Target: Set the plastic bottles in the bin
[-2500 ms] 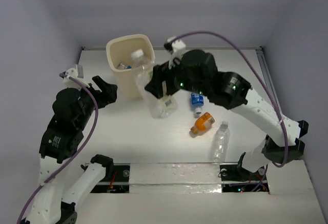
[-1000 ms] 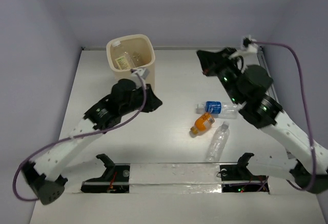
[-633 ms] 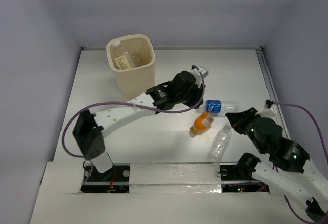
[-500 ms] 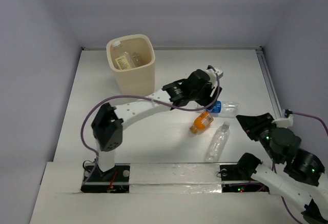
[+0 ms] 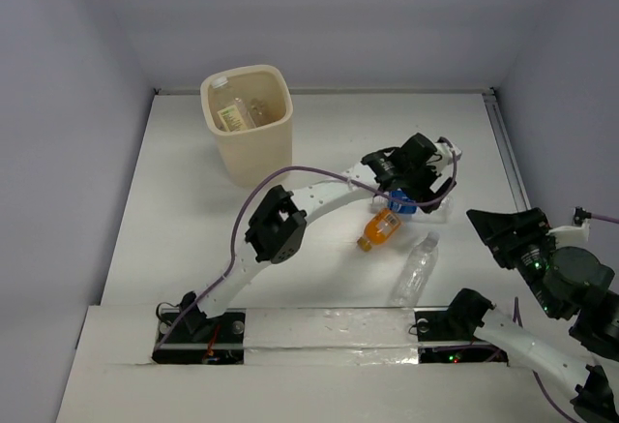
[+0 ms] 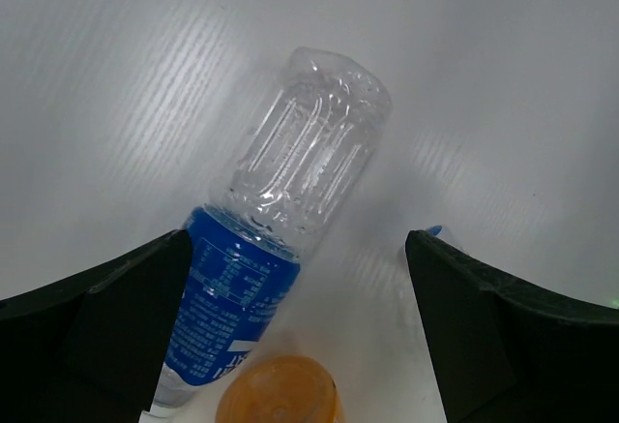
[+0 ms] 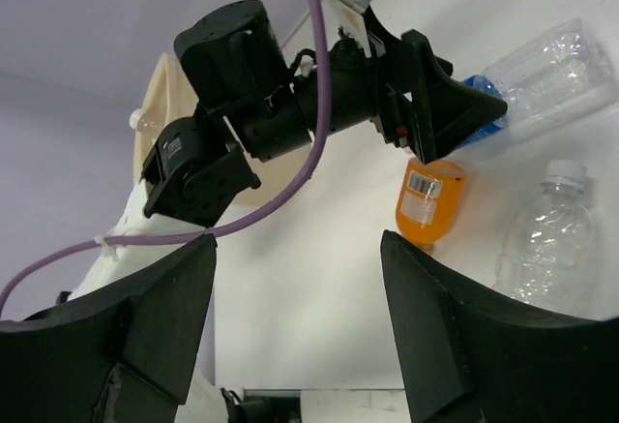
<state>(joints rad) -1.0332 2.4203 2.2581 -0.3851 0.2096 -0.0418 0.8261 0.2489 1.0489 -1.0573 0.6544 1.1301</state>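
Note:
The clear bottle with the blue label is still below the fingers of my left gripper, and one finger is above the blue label's edge. My left gripper needs to come down before it closes on the bottle.
The cream bin [image 5: 248, 142] stands at the back left and holds a pale-yellow-labelled bottle [image 5: 232, 113] and another clear bottle [image 5: 259, 107]. A blue-labelled bottle [image 6: 280, 220] lies on the table right of centre, with the stubby orange bottle [image 5: 382, 231] and a plain white-capped bottle [image 5: 414, 268] nearer. My left gripper [image 5: 418, 194] is open, low over the blue-labelled bottle, which lies below the jaws, nearer the left finger [image 6: 106, 336]. My right gripper [image 5: 491, 234] is open and empty, raised at the right. Its view shows the orange bottle [image 7: 428, 205], the plain bottle [image 7: 546, 244] and the bin [image 7: 169, 104].
The left arm [image 5: 319, 196] stretches across the table's middle, with its purple cable. White walls close in the back and both sides. A foil-taped strip [image 5: 329, 331] runs along the near edge between the arm bases.
The left arm has reached right, from beside the bin to over the blue-labelled bottle. The right arm has pulled back from near the bin to the near right.

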